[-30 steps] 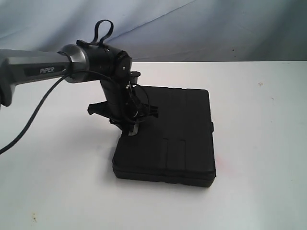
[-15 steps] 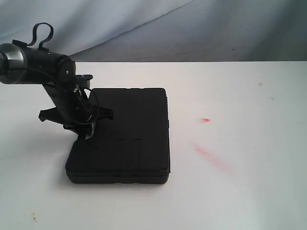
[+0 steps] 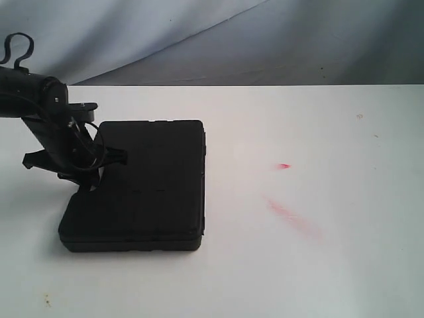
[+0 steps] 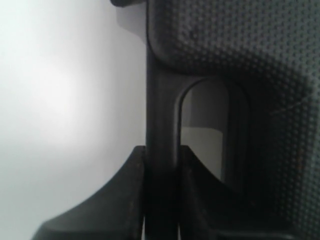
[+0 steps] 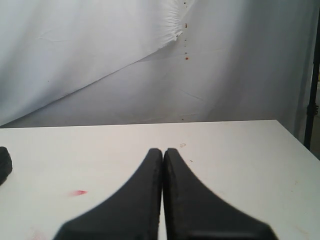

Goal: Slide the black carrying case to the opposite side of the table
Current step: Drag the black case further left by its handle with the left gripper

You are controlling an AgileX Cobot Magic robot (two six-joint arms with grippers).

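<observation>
White table remains beyond the left gripper's fingers and the case's near corner (image 3: 65,238), so the case slides farther left in the exterior view now, before my left gripper releases it.
The black carrying case (image 3: 142,182) lies flat on the white table (image 3: 318,265), at the left of the exterior view. My left gripper (image 3: 89,185) stands over the case's left edge, shut on its handle. In the left wrist view the handle bar (image 4: 161,120) runs between the two fingers (image 4: 125,200), with the textured case lid (image 4: 260,60) beside it. My right gripper (image 5: 163,152) is shut with nothing in it, hovering over bare table; it does not show in the exterior view. A corner of the case (image 5: 4,165) shows at the edge of the right wrist view.
Two red smears (image 3: 291,215) mark the table to the right of the case, one also as a red mark (image 5: 77,192) in the right wrist view. A grey cloth backdrop (image 3: 265,40) hangs behind the far table edge.
The left arm has pulled the case leftward across the table in both steps, uncovering the red smears where it lay. The gripper stays shut on the handle.
</observation>
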